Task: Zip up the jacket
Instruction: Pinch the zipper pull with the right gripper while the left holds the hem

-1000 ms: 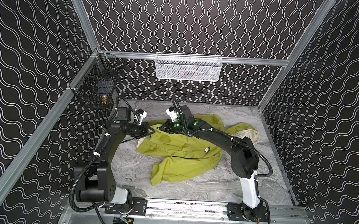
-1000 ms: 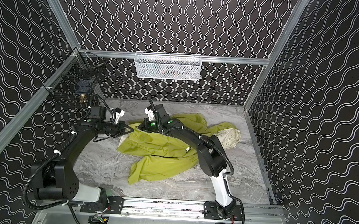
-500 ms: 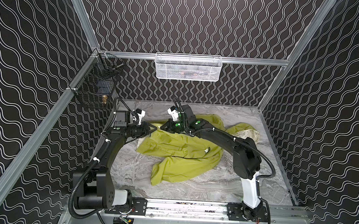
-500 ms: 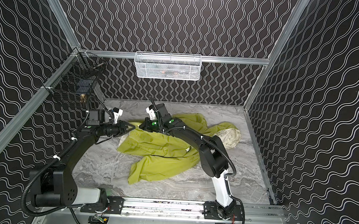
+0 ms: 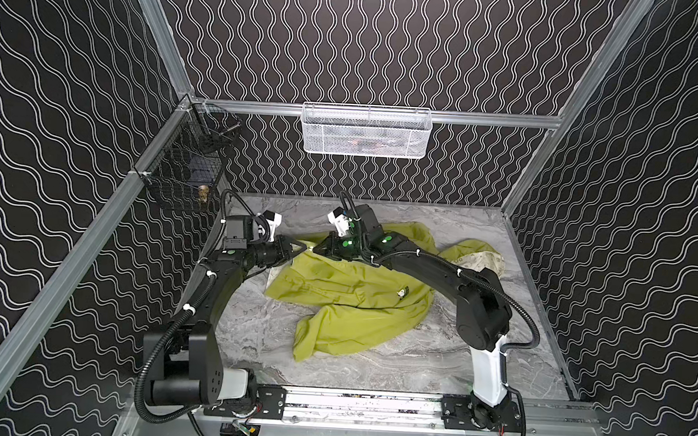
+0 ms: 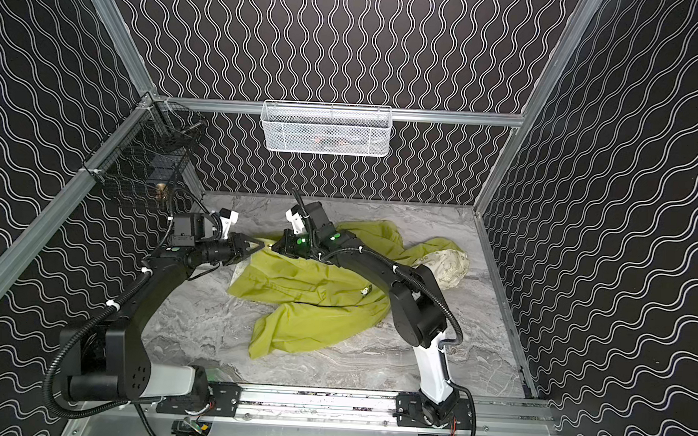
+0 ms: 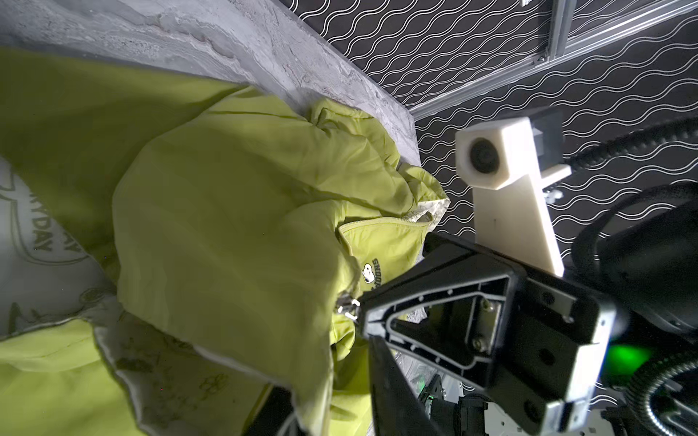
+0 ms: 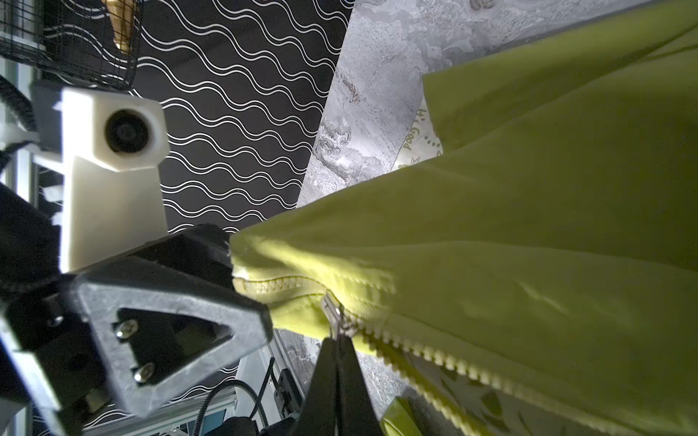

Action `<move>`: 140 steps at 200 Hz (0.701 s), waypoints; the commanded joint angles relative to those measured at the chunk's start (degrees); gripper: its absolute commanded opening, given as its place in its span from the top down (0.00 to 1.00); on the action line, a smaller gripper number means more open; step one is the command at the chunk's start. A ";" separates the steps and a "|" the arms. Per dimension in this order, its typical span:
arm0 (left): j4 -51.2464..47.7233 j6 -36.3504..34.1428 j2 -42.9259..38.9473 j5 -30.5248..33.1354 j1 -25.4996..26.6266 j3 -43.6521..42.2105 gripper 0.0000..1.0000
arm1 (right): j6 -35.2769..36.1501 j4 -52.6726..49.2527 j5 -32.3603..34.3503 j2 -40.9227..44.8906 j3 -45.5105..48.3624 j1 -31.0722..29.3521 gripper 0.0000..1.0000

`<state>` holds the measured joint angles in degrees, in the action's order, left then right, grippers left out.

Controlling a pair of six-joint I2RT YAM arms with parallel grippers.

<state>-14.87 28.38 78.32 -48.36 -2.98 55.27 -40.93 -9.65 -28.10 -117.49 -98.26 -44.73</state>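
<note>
The left gripper should close, as its fingers are past the bottom edge of the jacket's hem [image 5: 305, 246] [image 7: 314, 404] in the left wrist view. Closing now would hold the jacket's hem.
The lime-green jacket [image 5: 355, 293] [image 6: 315, 291] lies crumpled on the marble floor, its cream-lined hood [image 5: 480, 260] at the right. My right gripper [image 5: 317, 250] [image 8: 336, 341] is shut on the metal zipper pull [image 8: 334, 313] [image 7: 347, 307] at the jacket's raised bottom corner. Pale zipper teeth [image 8: 434, 362] run away from the pull, parted. My left gripper [image 5: 301, 247] [image 6: 257, 245] [image 7: 328, 377] faces the right one tip to tip. It is open, and the jacket's hem hangs loosely between its fingers.
A white mesh basket [image 5: 366, 131] hangs on the back wall. A black wire basket [image 5: 185, 173] hangs on the left wall close behind the left arm. Patterned walls enclose the grey floor [image 5: 259, 333], and a metal rail [image 5: 362, 404] runs along the front.
The left gripper's jaws have stayed open, moving a little toward the right gripper. The right gripper has held its grip and hardly moved.
</note>
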 commanded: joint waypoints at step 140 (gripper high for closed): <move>1.92 0.56 -0.14 -1.35 -0.16 0.05 1.00 | 0.80 -0.40 1.86 2.70 1.04 0.54 1.00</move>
<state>-12.14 30.44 78.52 -49.65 -2.98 54.94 -40.95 -10.04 -27.55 -115.79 -97.62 -44.56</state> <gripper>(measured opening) 0.064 0.051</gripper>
